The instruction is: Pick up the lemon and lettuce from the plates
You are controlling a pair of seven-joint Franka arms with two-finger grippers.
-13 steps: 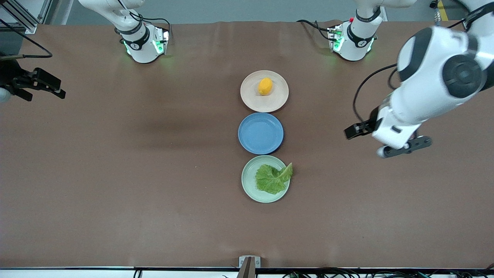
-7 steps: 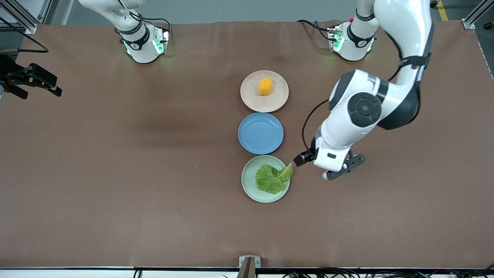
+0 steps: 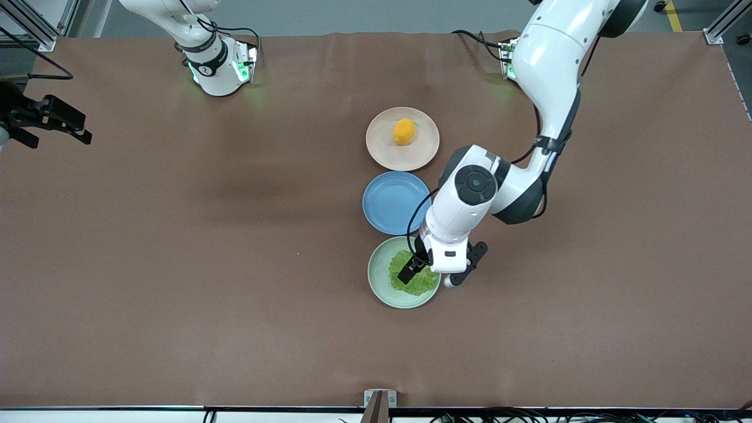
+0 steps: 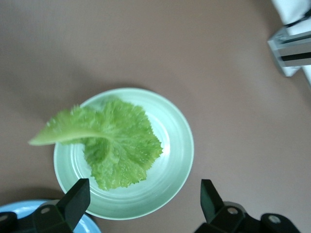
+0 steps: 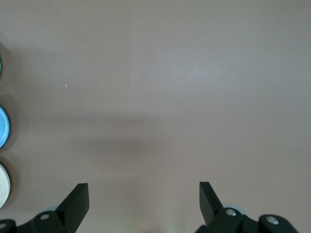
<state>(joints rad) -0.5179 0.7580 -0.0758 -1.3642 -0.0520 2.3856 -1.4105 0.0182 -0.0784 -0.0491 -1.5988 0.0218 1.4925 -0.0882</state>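
Note:
The lettuce (image 3: 420, 285) should leave the mint green plate next, grabbed by its frilly leaf blade with my left gripper.
The lemon (image 3: 403, 131) lies on the beige-pink plate (image 3: 382, 150), nearest the robots' bases. The lettuce (image 3: 420, 285) lies on the mint green plate (image 3: 379, 276), nearest the front camera. In the left wrist view the lettuce (image 4: 114, 145) lies flat on the green plate (image 4: 175, 145), its pale stem over the rim. My left gripper (image 3: 411, 270) hangs open and empty over the green plate, above the leaf (image 4: 143, 204). My right gripper (image 3: 82, 130) waits open and empty at the right arm's end of the table (image 5: 143, 194).
An empty blue plate (image 3: 396, 202) sits between the two task plates, close to my left arm's wrist. The brown table (image 3: 205, 264) is bare around the row of plates. A small bracket (image 3: 379, 399) sits at the table's front edge.
My left arm has swung in from the left arm's end of the table and now holds its gripper over the green plate. The right gripper has barely moved. Lemon and lettuce lie unmoved.

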